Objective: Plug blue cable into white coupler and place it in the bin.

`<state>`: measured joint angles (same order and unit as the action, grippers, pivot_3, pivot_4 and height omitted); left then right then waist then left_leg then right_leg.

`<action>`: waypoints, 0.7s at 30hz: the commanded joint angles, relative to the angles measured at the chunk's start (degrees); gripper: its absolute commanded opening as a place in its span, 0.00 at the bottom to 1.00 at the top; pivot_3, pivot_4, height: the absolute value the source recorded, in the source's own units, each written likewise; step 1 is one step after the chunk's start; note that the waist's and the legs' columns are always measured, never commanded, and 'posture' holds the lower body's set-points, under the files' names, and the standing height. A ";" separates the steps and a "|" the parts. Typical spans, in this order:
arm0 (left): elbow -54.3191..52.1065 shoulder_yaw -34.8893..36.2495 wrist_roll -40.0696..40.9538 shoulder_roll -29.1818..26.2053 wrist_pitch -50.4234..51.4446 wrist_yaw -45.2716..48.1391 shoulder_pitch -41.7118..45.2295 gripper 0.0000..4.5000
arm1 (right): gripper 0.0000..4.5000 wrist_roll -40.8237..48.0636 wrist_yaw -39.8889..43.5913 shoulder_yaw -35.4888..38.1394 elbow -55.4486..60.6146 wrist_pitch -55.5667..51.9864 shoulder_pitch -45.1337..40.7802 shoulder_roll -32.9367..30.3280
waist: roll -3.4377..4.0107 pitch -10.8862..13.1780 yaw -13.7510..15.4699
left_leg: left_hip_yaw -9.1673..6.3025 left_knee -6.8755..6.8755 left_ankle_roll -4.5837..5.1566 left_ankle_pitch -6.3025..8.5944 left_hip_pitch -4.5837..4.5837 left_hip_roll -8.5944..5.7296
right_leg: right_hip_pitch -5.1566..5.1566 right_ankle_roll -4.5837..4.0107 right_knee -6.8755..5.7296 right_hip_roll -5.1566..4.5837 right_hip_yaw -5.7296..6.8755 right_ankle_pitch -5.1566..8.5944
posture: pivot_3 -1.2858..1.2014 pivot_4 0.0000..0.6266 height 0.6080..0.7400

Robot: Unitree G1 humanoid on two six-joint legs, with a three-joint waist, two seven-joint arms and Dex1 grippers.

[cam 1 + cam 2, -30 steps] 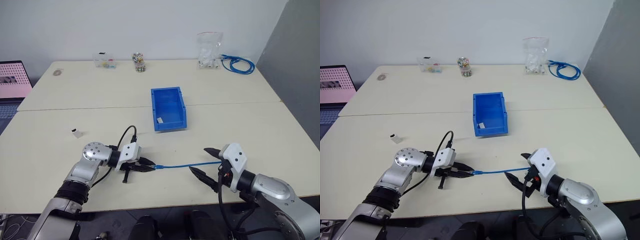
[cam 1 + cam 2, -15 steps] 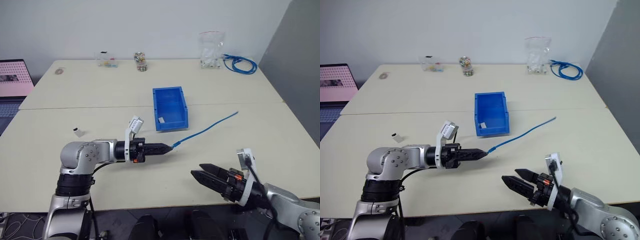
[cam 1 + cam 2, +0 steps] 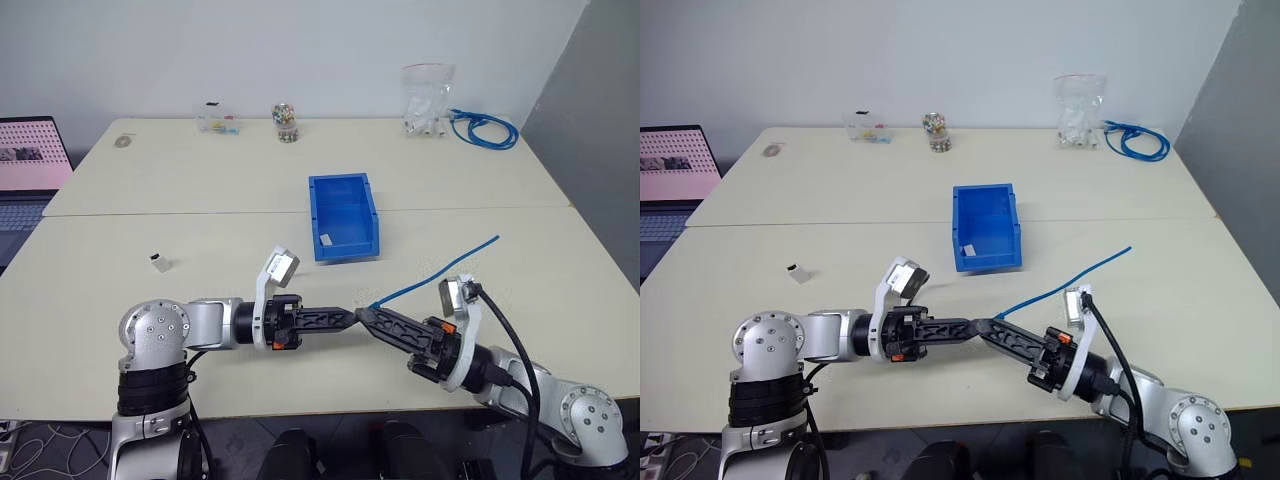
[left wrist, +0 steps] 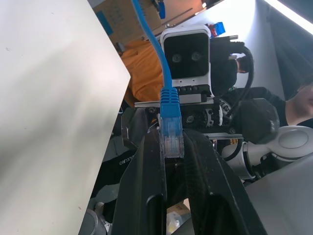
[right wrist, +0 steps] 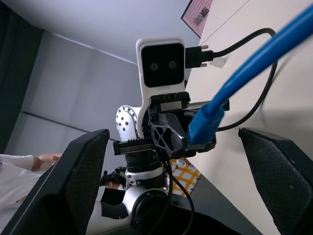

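My right gripper grabs the blue cable by the blue boot (image 5: 203, 125) just behind the plug next, since my left gripper's fingers cover the clear plug.
My left gripper (image 3: 345, 317) is shut on the clear plug of the blue cable (image 3: 430, 275). The cable rises off the table toward the right, its far end free in the air. In the left wrist view the plug (image 4: 170, 137) sits pinched between the fingers. My right gripper (image 3: 366, 317) points at the left gripper, tip to tip. It is open, and its fingers (image 5: 73, 186) spread wide on either side of the plug. The white coupler (image 3: 158, 262) lies alone on the table at the left. The bin (image 3: 372, 215) stands at the table's middle.
A small white piece (image 3: 323, 240) lies inside the bin. Along the far edge are a clear bag of white pieces (image 3: 424, 100), a coil of blue cable (image 3: 485, 128), a small jar (image 3: 286, 122) and a clear box (image 3: 216, 120). A laptop (image 3: 30, 160) sits far left.
My left gripper lifted the cable's plug end off the table and swung it to point right. My right gripper left the cable, rolled over and rose leftward to face the plug.
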<state>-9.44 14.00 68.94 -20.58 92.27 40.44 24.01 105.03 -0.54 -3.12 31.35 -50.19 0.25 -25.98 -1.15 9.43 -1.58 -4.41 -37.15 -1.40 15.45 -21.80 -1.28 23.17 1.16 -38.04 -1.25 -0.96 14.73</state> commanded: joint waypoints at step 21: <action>-0.94 -1.04 9.80 -3.15 -2.08 -4.86 -2.35 0.05 | 0.05 0.64 -0.71 -2.24 -0.87 2.83 -2.18 -0.63 | 0.00 0.00 -0.05 | 0.00 0.03 0.00 0.00 0.00 0.02 | 0.02 -0.01 0.00 0.00 0.00 0.00 | 0.52 0.24 1.00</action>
<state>-8.77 13.50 77.67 -22.83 90.89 35.56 21.98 104.28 -1.30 -4.92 30.00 -47.57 -1.19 -26.44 -1.14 9.43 -1.63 -4.42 -37.12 -1.40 15.45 -21.80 -1.26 23.19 1.15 -38.04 -1.25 -0.95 14.73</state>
